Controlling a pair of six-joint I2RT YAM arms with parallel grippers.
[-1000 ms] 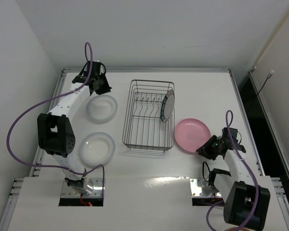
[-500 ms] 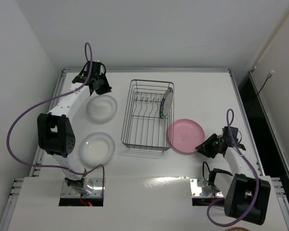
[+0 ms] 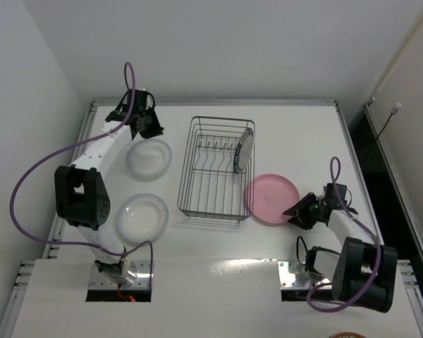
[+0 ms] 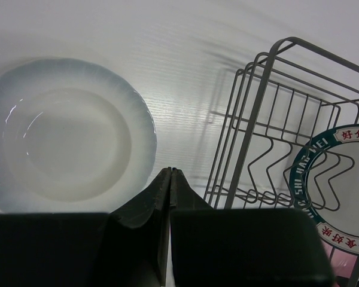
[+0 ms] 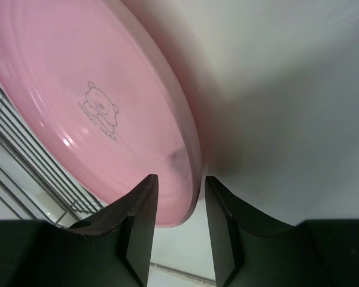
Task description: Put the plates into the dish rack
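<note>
The right gripper should close, because the plate's rim runs between its two fingers. Closing now would catch the pink plate's rim [image 3: 288,215] [image 5: 190,192].
The pink plate [image 3: 271,197] lies right of the dish rack [image 3: 185,176], its left edge against the rack's wires. My right gripper [image 3: 290,211] is open, and its fingers straddle the pink plate's [image 5: 96,101] near rim with a gap on each side. A white plate with a dark patterned rim [image 3: 243,150] stands on edge in the rack's right side. Two translucent plates [image 3: 149,158] [image 3: 142,215] lie left of the rack. My left gripper [image 3: 157,132] is shut on nothing, hovering by the farther translucent plate [image 4: 66,149].
The rack's wire wall [image 4: 257,119] and the patterned plate [image 4: 341,179] are to the right in the left wrist view. Rack wires [image 5: 24,161] show behind the pink plate in the right wrist view. The table's right edge [image 3: 352,148] runs close to the right arm.
The pink plate slid left against the rack, and the patterned plate turned more edge-on. My right gripper's jaws have widened around the plate's rim. The left arm has not moved.
</note>
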